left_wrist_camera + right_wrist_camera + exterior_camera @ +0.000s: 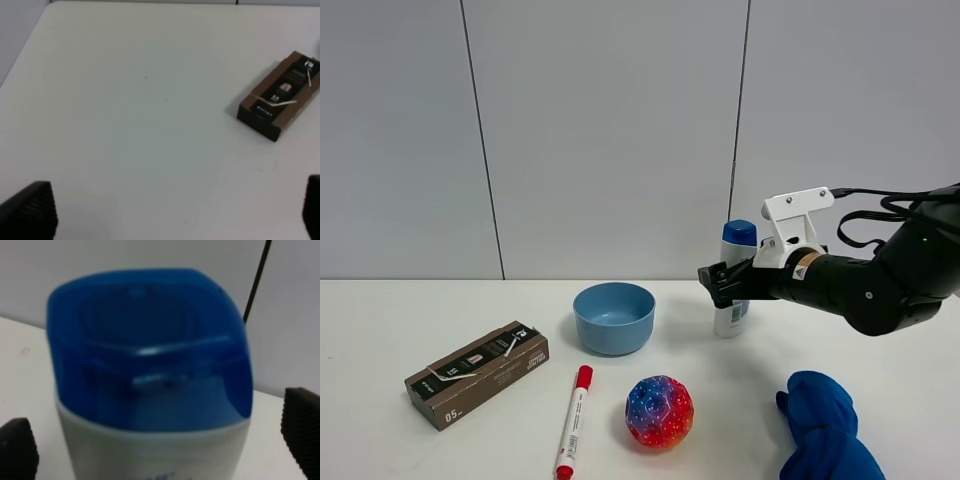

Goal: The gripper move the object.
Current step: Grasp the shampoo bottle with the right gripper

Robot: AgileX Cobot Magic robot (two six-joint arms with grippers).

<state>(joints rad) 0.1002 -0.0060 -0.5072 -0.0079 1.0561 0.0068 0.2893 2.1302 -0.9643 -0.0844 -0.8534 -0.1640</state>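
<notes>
The fingers are still high on the white body (729, 321), near the blue cap (740, 233), so it is too early to close on the bottle. My right gripper should move about 3 cm lower next.
The white shampoo bottle (731, 318) with a dark blue cap stands upright on the white table (380, 320), right of the middle. My right gripper (723, 283) is open at the bottle's upper body, one jaw on each side. In the right wrist view the blue cap (150, 355) fills the frame, with a gap between the bottle and each black fingertip (302, 427). My left gripper (170, 212) is open and empty above bare table. It is out of the exterior view.
A light blue bowl (614, 317) stands left of the bottle. A brown and black box (477, 372) (279, 95) lies at the left. A red marker (574, 420), a multicoloured ball (659, 411) and a blue cloth (825, 430) lie near the front.
</notes>
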